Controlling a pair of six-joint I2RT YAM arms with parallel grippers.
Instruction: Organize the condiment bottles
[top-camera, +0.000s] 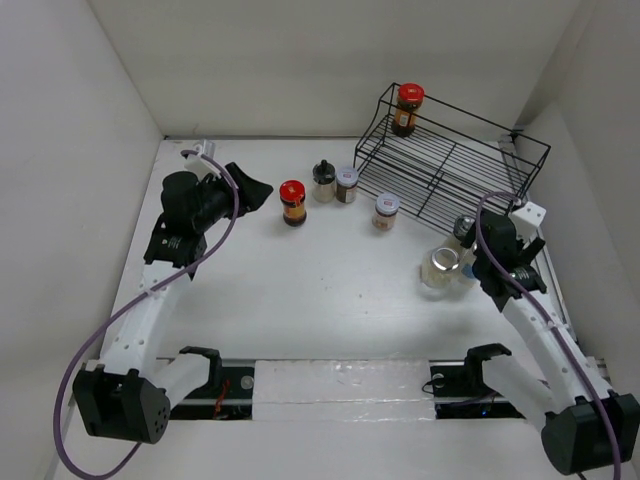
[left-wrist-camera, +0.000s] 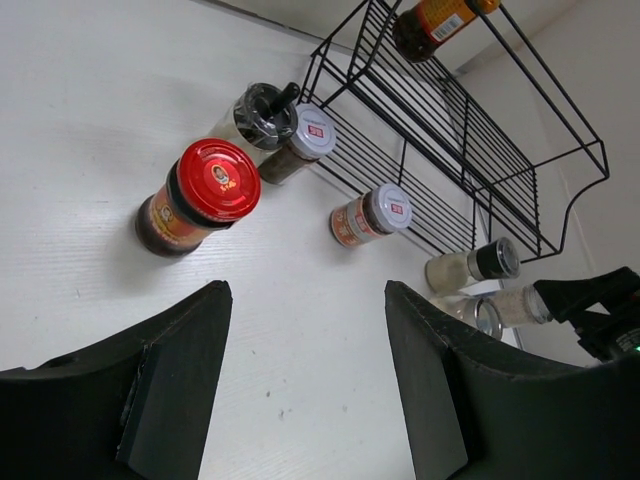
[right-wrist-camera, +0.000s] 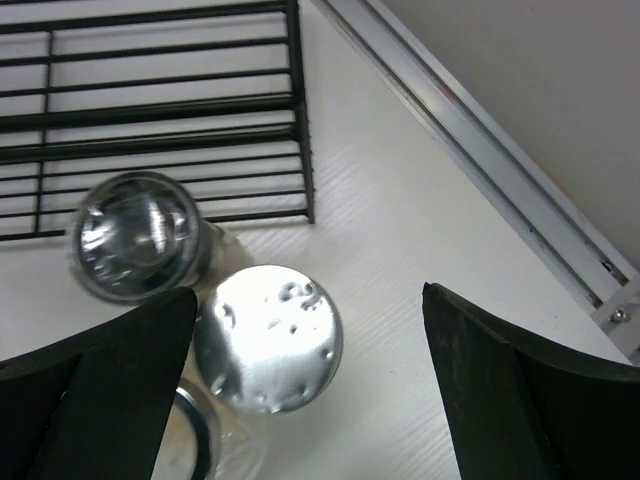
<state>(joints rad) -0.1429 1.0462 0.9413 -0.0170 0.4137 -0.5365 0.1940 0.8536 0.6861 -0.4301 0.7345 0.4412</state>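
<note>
Next, my right gripper grabs the silver-lidded jar by the sides of its lid (right-wrist-camera: 270, 340), so its base stays free to stand on the rack.
One red-capped dark jar (top-camera: 409, 106) stands on the black wire rack's top shelf. Another red-capped jar (top-camera: 293, 201) (left-wrist-camera: 200, 190) stands on the table just ahead of my open, empty left gripper (top-camera: 255, 190) (left-wrist-camera: 305, 290). A black-topped jar (top-camera: 324, 181), a grey-lidded jar (top-camera: 347, 183) and a pale-lidded jar (top-camera: 386, 210) stand in front of the rack. My right gripper (top-camera: 472, 266) (right-wrist-camera: 308, 295) is open above a silver-lidded jar (right-wrist-camera: 268, 338), which lies between its fingers, nearer the left one. A shiny dark-lidded jar (right-wrist-camera: 135, 235) and a clear wide jar (top-camera: 441, 266) stand beside it.
The black wire rack (top-camera: 450, 165) (right-wrist-camera: 170, 110) stands at the back right, against the wall corner. A metal rail (right-wrist-camera: 480, 150) runs along the table's right edge, close to my right gripper. White walls enclose the table on three sides.
</note>
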